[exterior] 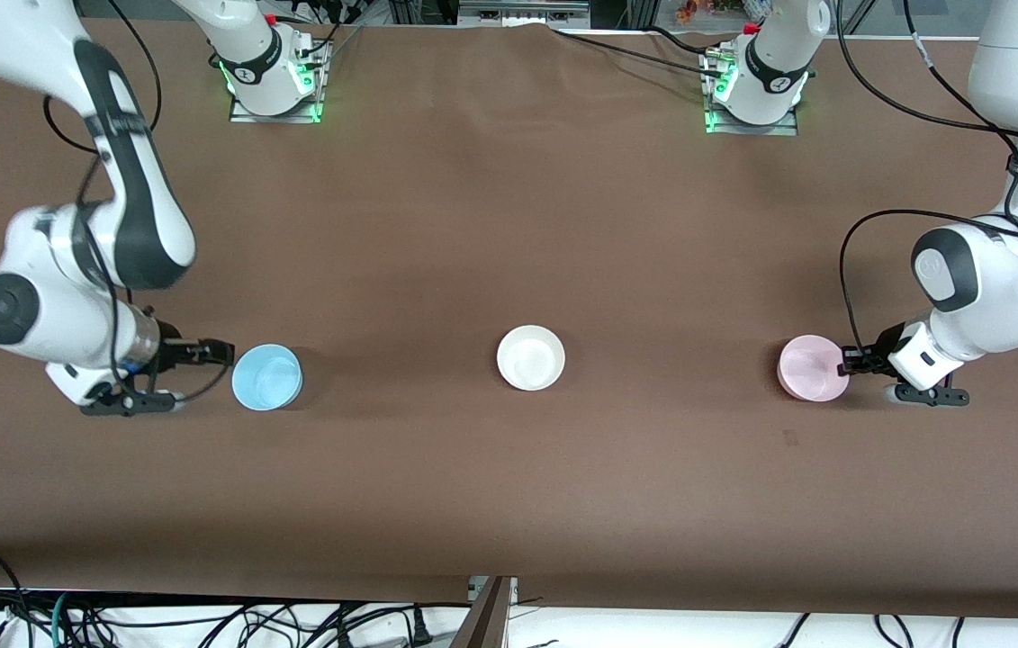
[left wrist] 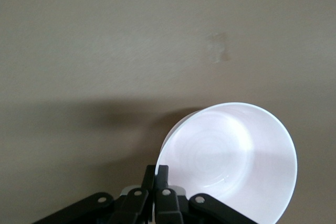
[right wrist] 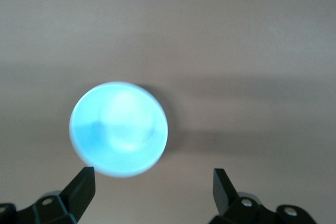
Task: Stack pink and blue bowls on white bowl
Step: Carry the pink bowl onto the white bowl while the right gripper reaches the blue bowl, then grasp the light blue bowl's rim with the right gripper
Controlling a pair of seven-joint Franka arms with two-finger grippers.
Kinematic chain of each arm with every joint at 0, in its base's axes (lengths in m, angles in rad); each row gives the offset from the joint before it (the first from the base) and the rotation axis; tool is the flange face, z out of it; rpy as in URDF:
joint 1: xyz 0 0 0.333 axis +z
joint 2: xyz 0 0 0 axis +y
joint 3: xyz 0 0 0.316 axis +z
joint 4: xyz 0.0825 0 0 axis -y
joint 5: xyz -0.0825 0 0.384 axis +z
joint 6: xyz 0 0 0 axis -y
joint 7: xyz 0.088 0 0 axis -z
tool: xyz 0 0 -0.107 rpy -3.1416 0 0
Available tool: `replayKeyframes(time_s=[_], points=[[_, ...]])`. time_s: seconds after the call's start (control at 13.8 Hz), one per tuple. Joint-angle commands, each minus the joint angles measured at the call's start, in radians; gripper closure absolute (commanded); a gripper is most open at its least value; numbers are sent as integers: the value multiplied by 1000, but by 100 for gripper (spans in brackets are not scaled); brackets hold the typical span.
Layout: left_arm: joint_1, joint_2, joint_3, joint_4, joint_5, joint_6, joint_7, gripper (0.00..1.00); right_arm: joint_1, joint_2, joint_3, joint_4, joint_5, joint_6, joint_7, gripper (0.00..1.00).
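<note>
I need to grab the thin rim of the light blue bowl next with my right gripper, one finger inside and one outside, because the light blue bowl's round body curves away all around.
The light blue bowl sits on the table toward the right arm's end. My right gripper is raised near it, open and empty. In the right wrist view the blue bowl lies just ahead of my right gripper, nearer one finger, with no contact visible. The pale pink bowl is toward the left arm's end. My left gripper is shut on its rim. In the left wrist view the pink bowl looks tilted, and my left gripper pinches its edge. The white bowl stands alone mid-table.
The brown table cloth has a small stain nearer the front camera than the pink bowl. The arm bases stand along the table's edge farthest from the camera. Cables hang off the front edge.
</note>
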Motion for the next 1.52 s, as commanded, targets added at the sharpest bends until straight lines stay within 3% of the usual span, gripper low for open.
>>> replayKeyframes(time_s=[0.0,0.22,0.36,0.72,0.87,1.08,1.45], points=[[-72,-25,-19,83,-36,-88,-74,100,-5,62,10,33,-20,44,-8,1],[-158,-22,-95,130,-34,-89,-261,100,-1,116,10,26,-23,125,-8,7],[-230,-2,-127,166,-33,-79,-436,100,-4,142,11,13,-23,159,-8,18],[-437,73,-135,248,-26,-18,-686,100,-2,147,11,3,-17,162,-5,79],[-481,104,-135,275,-26,23,-738,100,-2,147,11,6,-15,159,1,97],[-546,156,-133,293,-22,97,-797,100,-2,135,14,16,-9,147,-3,99],[-564,176,-133,293,-19,105,-794,100,1,61,31,23,29,67,-3,100]])
